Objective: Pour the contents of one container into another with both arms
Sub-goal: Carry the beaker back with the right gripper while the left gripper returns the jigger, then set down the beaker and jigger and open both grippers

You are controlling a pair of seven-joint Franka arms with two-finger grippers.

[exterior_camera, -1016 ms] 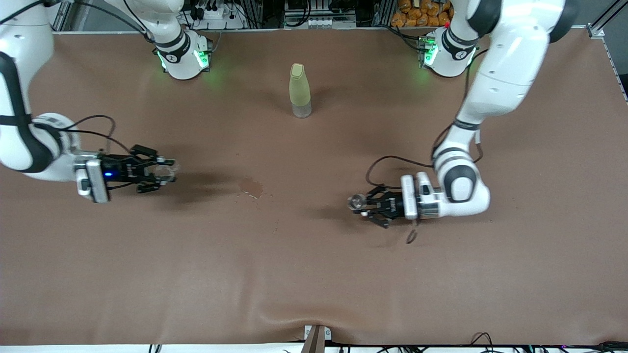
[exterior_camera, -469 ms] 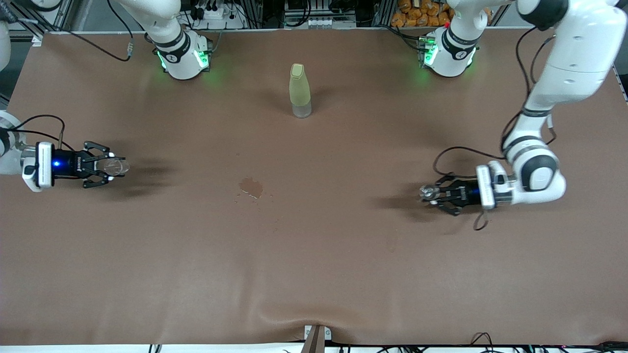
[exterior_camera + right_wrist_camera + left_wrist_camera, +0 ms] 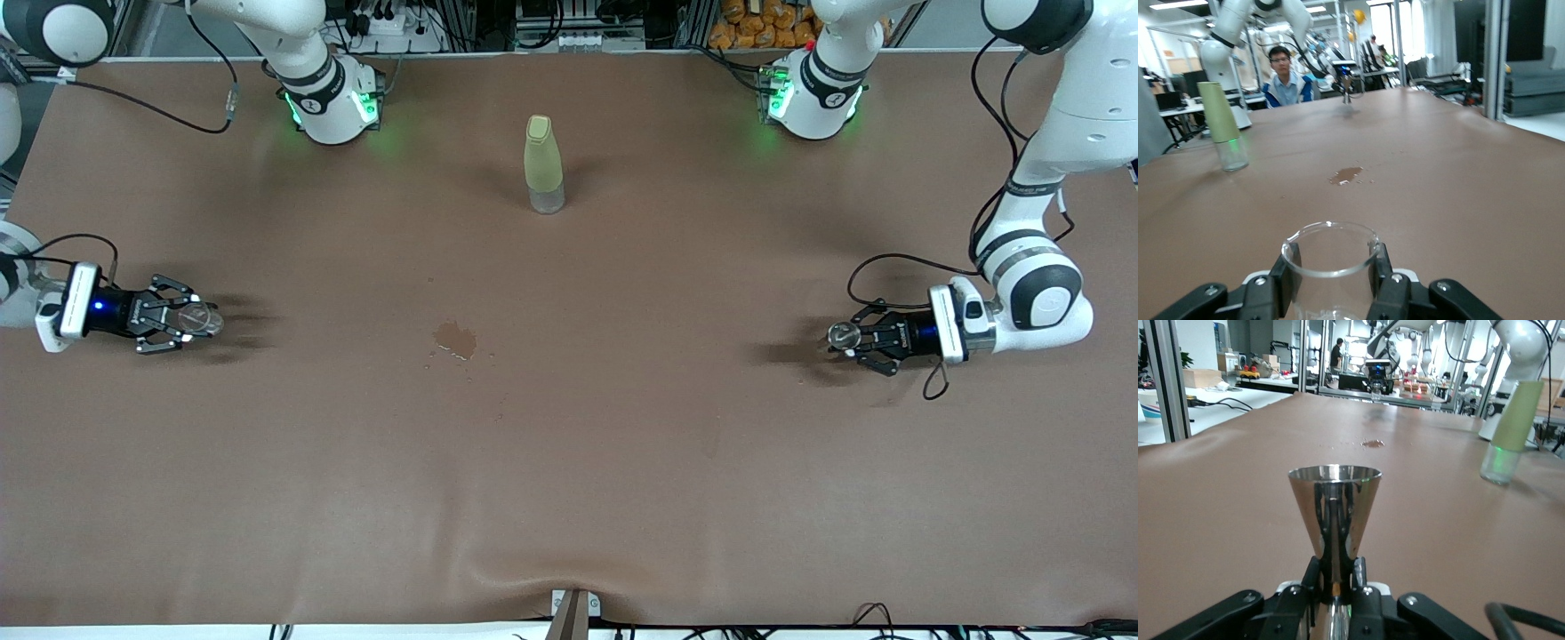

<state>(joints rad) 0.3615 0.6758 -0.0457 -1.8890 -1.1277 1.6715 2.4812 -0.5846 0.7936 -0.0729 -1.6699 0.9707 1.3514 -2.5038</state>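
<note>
The jigger is above its shadow on the tabletop in the front view, so it's too early to let go. My left gripper should keep holding the jigger and lower it about 4 cm first, then open.
My left gripper (image 3: 855, 338) is shut on the waist of a steel cone-shaped jigger (image 3: 839, 334), low over the table toward the left arm's end. In the left wrist view the jigger (image 3: 1333, 507) stands upright, mouth up, between the black fingers of the left gripper (image 3: 1336, 568). My right gripper (image 3: 182, 320) is shut on a clear glass beaker (image 3: 204, 320), low over the table toward the right arm's end. The right wrist view shows the beaker (image 3: 1331, 263) upright and the right gripper (image 3: 1333, 270) clamped on both its sides.
A yellow-green bottle (image 3: 543, 163) with a clear base stands on the brown table between the two arm bases. A small wet stain (image 3: 455, 340) marks the table's middle. A cloth fold (image 3: 533, 569) rises at the front edge. A person (image 3: 1287, 83) sits past the table's end.
Both arms have swung outward from the middle toward their own ends of the table, each carrying its vessel. The bottle and the stain have not moved.
</note>
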